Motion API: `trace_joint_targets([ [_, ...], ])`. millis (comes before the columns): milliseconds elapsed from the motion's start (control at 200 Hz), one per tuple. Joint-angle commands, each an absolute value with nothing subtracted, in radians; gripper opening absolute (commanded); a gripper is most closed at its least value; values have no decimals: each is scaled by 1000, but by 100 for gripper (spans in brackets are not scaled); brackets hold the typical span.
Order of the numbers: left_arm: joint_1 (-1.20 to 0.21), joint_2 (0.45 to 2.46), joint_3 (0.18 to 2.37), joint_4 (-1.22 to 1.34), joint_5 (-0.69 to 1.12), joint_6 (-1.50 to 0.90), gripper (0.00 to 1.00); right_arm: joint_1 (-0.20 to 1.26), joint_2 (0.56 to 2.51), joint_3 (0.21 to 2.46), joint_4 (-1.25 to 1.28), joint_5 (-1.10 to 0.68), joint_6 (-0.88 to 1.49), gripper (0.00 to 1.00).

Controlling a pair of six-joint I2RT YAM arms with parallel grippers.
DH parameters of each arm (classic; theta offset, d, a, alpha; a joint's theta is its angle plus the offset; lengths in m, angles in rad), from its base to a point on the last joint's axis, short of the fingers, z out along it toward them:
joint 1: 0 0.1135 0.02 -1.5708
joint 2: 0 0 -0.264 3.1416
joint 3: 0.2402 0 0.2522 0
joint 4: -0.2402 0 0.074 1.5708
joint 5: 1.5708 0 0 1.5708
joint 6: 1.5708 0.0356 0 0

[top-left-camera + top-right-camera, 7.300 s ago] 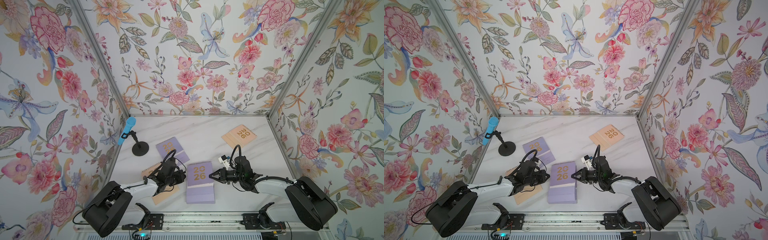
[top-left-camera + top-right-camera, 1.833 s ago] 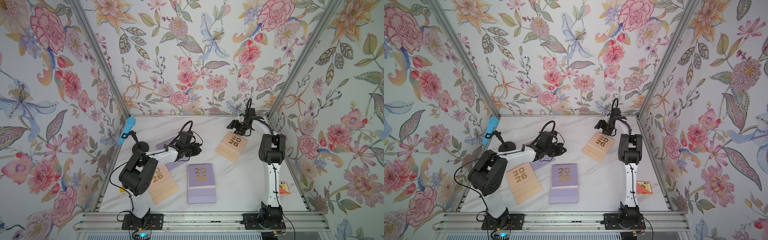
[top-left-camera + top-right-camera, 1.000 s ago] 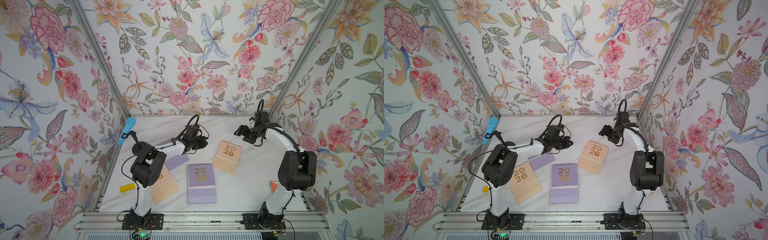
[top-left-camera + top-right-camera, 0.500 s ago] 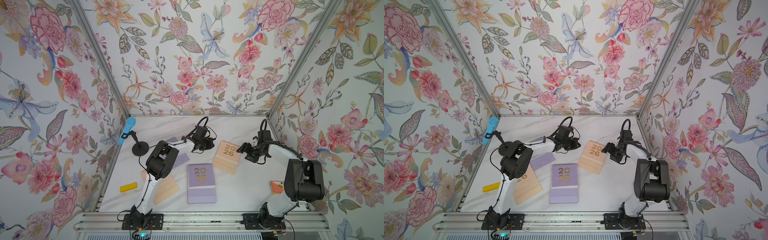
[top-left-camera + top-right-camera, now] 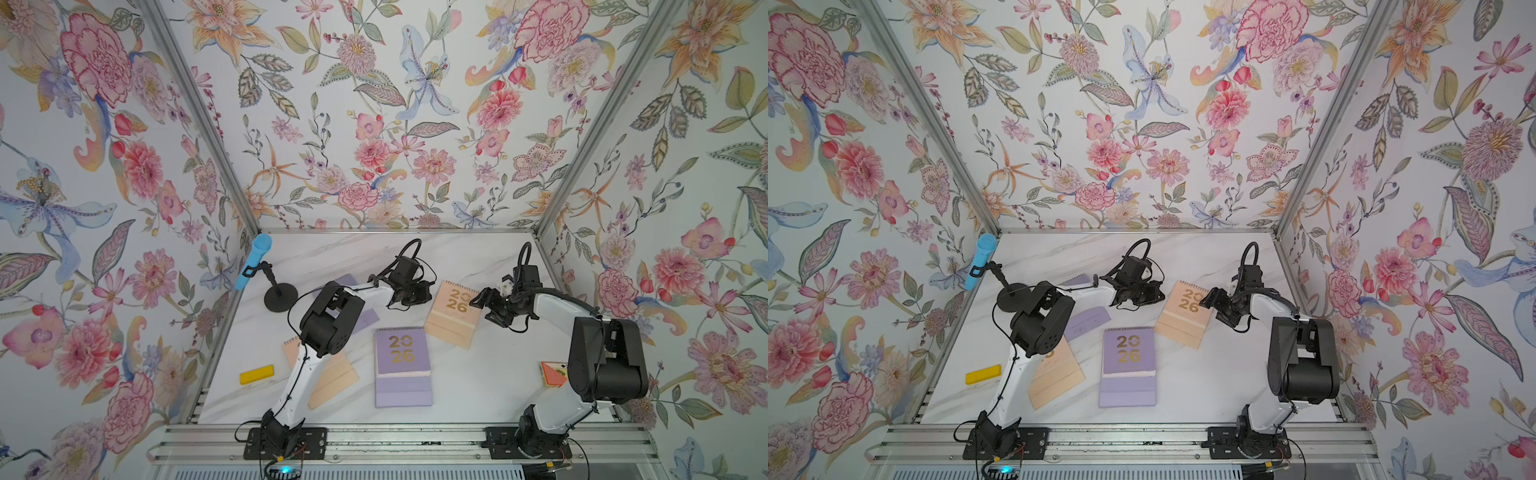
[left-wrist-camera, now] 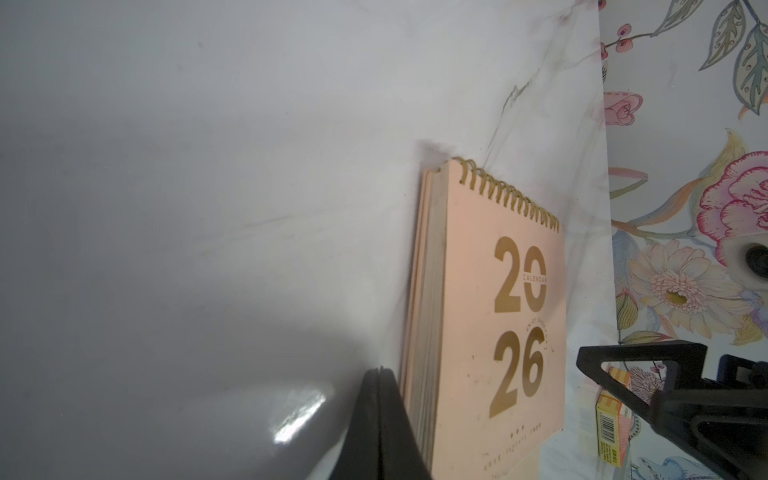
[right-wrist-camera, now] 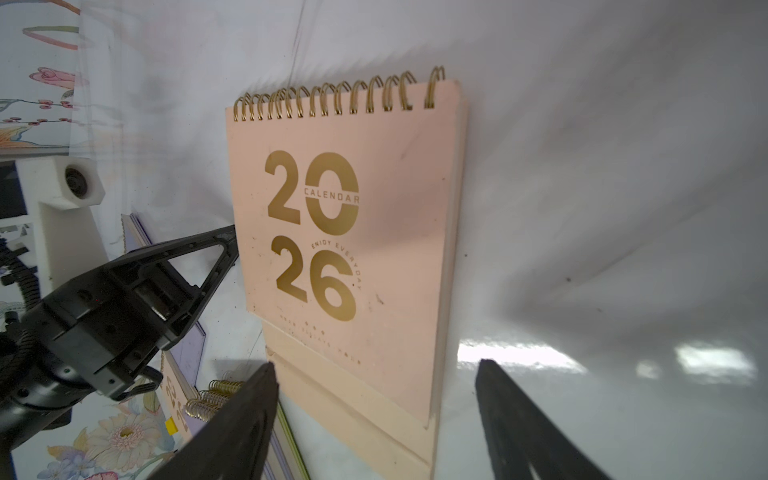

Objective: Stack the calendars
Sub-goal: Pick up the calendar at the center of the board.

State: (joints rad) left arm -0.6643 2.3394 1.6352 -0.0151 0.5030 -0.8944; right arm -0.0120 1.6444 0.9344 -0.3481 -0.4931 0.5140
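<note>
I next need to grab the peach calendar flat by its side edge with my right gripper, so that I can stack it on the lavender calendar [image 5: 402, 365].
A peach calendar [image 5: 453, 313] [image 5: 1183, 313] lies flat right of the table's middle. My left gripper [image 5: 424, 291] [image 5: 1158, 293] is shut and empty, its tips [image 6: 378, 374] right beside the calendar's [image 6: 490, 311] left edge. My right gripper [image 5: 484, 301] [image 5: 1208, 301] is open at the calendar's right side; in the right wrist view its fingers [image 7: 376, 365] straddle the calendar's [image 7: 353, 232] base. A lavender calendar [image 5: 402, 365] lies front centre. Another peach calendar [image 5: 334, 374] and another lavender one [image 5: 368, 322] are partly hidden under the left arm.
A blue microphone [image 5: 253, 259] on a black stand [image 5: 280, 297] is at the back left. A small yellow block [image 5: 257, 374] lies by the left wall, an orange-red card box [image 5: 552, 374] by the right wall behind the right arm. Floral walls enclose three sides.
The left gripper has swung right to the peach calendar's left edge. The right gripper has come forward from the back to its right edge. The calendar itself has stayed put over the last second.
</note>
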Motion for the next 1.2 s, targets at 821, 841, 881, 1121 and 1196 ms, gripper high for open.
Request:
trace_joint_targets([
  [821,-705,2398,1612,63,561,-967,0,-91,1616,700,347,-933,816,70],
  [841,-705,2397,1614,62,561,-965,0,-93,1617,704,338,-931,810,70],
  [881,-705,2395,1614,61,560,-964,0,-94,1618,708,322,-928,798,68],
  [1121,-704,2382,1623,49,558,-960,0,-94,1603,710,233,-862,743,42],
  [1196,-704,2380,1638,36,560,-954,0,-92,1603,722,186,-839,711,36],
])
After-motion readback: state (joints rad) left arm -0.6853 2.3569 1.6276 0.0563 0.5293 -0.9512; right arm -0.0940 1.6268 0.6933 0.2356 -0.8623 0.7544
